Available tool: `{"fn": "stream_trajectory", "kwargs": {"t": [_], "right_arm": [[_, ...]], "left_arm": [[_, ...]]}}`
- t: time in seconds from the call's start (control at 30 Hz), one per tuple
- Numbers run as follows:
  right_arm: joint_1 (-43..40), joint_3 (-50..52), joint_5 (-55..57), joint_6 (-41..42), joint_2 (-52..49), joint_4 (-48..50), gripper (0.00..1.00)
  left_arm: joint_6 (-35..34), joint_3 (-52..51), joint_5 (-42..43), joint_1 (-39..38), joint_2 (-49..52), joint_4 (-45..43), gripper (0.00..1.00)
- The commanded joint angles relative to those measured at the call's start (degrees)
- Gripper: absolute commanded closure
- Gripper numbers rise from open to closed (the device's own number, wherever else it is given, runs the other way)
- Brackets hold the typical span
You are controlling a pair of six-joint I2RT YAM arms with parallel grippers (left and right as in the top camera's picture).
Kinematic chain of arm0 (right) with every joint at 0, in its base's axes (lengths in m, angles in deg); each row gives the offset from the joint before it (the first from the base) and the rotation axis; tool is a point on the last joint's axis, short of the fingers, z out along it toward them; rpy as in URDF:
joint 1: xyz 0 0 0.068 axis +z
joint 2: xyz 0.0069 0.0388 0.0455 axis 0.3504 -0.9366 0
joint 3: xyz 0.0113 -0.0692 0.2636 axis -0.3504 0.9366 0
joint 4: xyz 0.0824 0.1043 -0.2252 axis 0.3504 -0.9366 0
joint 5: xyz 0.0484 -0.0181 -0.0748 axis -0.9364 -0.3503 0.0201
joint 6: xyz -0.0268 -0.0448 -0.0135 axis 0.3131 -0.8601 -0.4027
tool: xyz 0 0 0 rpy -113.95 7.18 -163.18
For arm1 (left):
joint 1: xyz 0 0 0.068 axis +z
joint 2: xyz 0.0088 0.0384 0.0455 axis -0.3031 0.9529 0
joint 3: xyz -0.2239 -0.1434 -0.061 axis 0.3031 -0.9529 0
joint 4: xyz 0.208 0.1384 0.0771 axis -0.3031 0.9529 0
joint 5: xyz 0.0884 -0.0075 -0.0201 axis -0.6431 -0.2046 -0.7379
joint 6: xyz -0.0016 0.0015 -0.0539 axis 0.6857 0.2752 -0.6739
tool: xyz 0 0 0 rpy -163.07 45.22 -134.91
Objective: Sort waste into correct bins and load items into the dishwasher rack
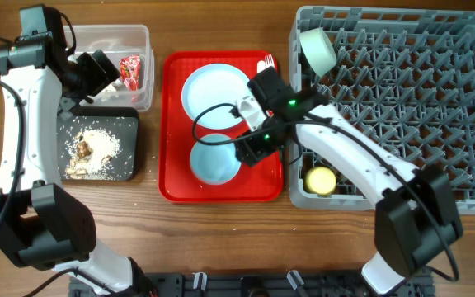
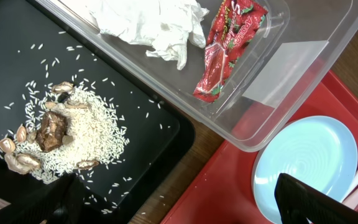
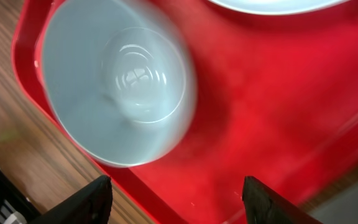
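Note:
I need to grab the bowl's rim next with my right gripper, on the side nearest the dishwasher rack. The bowl's opposite edge then stays free to load between the rack's wires.
The clear tub holds the crumpled white napkin and the red wrapper. The black tray holds rice with brown scraps. My left gripper is open and empty over the tub's near edge; in the left wrist view its fingers straddle the black tray and the plate. A light blue plate and a bowl lie on the red tray. My right gripper is open beside the bowl, fingers over the tray.
The grey dishwasher rack fills the right side. A second light blue bowl stands on edge in its far left corner, and the yellow cup sits in its near left corner. A white fork lies at the red tray's far right corner.

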Motion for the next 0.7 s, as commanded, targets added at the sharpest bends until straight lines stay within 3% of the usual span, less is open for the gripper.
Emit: {"fn": "stream_trajectory", "kwargs": {"t": [0.0,0.1,0.27,0.4,0.43,0.67], "right_arm": [[1.8,0.5,-4.8,0.4,-5.5,1.9,0.32],[2.3,-0.5,-4.1,3.1,-8.3,1.8,0.35],[1.4,-1.7,-1.7,9.2,-10.2,0.8,0.50],[0.7,-1.7,-1.6,9.8,-10.4,0.5,0.88],[0.6,-1.7,-1.6,10.4,-10.4,0.5,0.93],[0.2,-1.8,-1.5,10.6,-10.1,0.0,0.96]], "left_arm": [[-0.5,0.8,-0.6,0.0,-0.9,-0.2,0.00],[-0.5,0.8,-0.6,0.0,-0.9,-0.2,0.00],[-0.5,0.8,-0.6,0.0,-0.9,-0.2,0.00],[-0.5,0.8,-0.6,0.0,-0.9,-0.2,0.00],[-0.5,0.8,-0.6,0.0,-0.9,-0.2,0.00],[-0.5,0.8,-0.6,0.0,-0.9,-0.2,0.00]]}}
